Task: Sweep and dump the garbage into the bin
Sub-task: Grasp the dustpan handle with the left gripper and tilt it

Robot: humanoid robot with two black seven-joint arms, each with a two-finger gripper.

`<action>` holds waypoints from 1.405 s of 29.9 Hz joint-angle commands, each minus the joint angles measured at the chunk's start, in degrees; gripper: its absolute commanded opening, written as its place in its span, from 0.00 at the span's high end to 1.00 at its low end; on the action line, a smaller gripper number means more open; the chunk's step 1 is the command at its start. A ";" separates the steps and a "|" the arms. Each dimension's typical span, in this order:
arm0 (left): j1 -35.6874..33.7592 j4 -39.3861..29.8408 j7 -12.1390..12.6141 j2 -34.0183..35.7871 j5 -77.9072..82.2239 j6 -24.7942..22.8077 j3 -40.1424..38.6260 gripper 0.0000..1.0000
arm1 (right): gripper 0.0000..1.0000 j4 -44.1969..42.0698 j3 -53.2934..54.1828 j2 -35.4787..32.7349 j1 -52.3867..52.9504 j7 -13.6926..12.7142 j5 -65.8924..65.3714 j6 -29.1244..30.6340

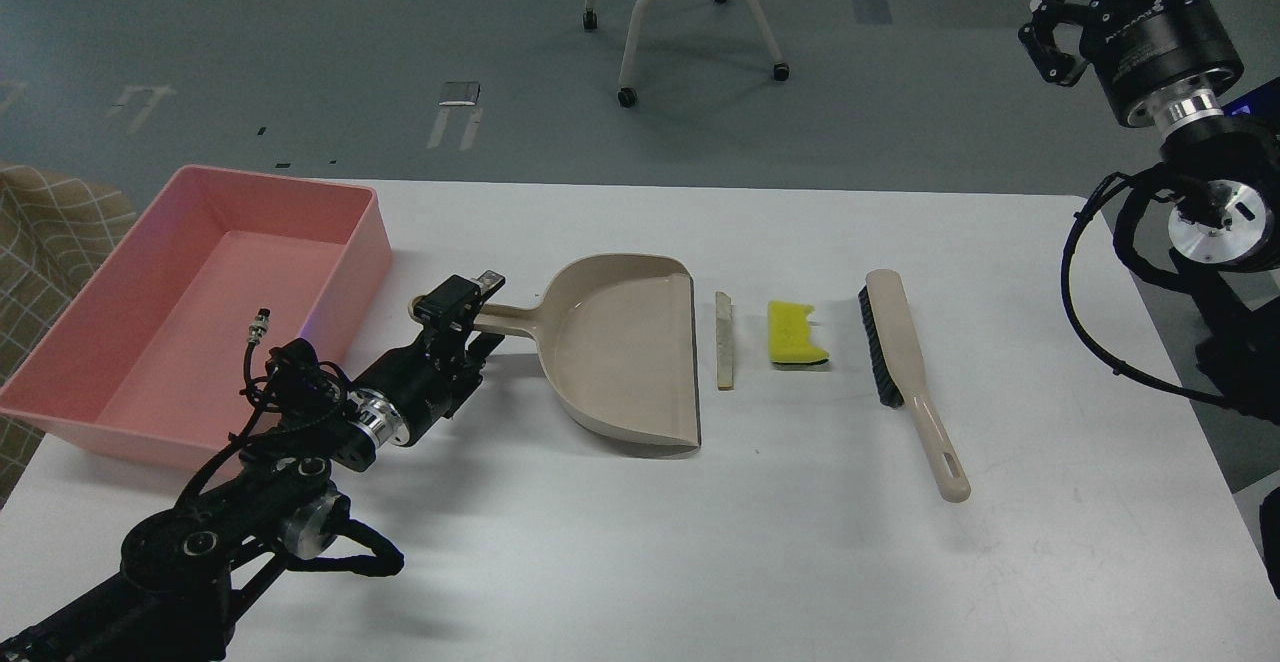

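My left gripper grips and tilts the dustpan [625,352] by its narrow handle [504,320] next, since the pan spreads far wider than the reach of my fingers.
The garbage lies on the white table: a yellow sponge piece [795,334] with a dark green backing, and a thin pale slice [724,340] just right of the dustpan's mouth. The beige dustpan [625,352] lies flat with its handle [505,315] pointing left. My left gripper [470,319] is at the handle's end, one finger on each side of it, jaws apart. The pink bin [372,232] stands at the left, with nothing in it. My right gripper [1045,42] hangs high at the far right, off the table; its fingers are dark and small.
A beige brush [905,367] with black bristles lies right of the sponge, handle toward me. A wheeled chair [690,2] stands on the floor beyond the table. A checked cloth [40,232] lies left of the bin.
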 commanded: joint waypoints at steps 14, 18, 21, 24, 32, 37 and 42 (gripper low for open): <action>-0.91 1.36 -0.96 0.21 0.08 -0.09 0.16 0.43 | 0.00 0.00 -0.09 0.08 0.00 0.00 0.00 0.04; -0.82 2.50 -1.40 0.21 0.08 -0.09 0.07 0.43 | 0.00 0.00 -0.09 0.08 0.08 0.00 0.00 0.04; -0.73 4.08 -2.63 -0.14 0.08 -0.09 0.07 0.43 | 0.00 0.00 -0.09 0.25 0.08 0.00 0.00 0.04; -0.82 4.35 -2.89 -0.14 -0.27 -0.18 -0.10 0.42 | 0.00 0.00 -0.09 0.25 0.08 0.00 0.00 0.04; -1.44 5.32 -3.07 -0.49 -0.71 -0.09 -0.46 0.33 | 0.00 0.00 -0.09 0.08 -0.27 0.00 0.00 0.04; -1.96 5.76 -3.16 -1.72 -0.62 -0.09 -0.28 0.34 | 0.00 0.00 -0.09 0.08 -0.27 0.00 0.00 0.04; -2.49 8.65 -4.04 -2.60 -0.62 -0.09 -0.02 0.37 | 0.00 0.00 -0.09 0.08 -0.35 0.00 0.00 0.04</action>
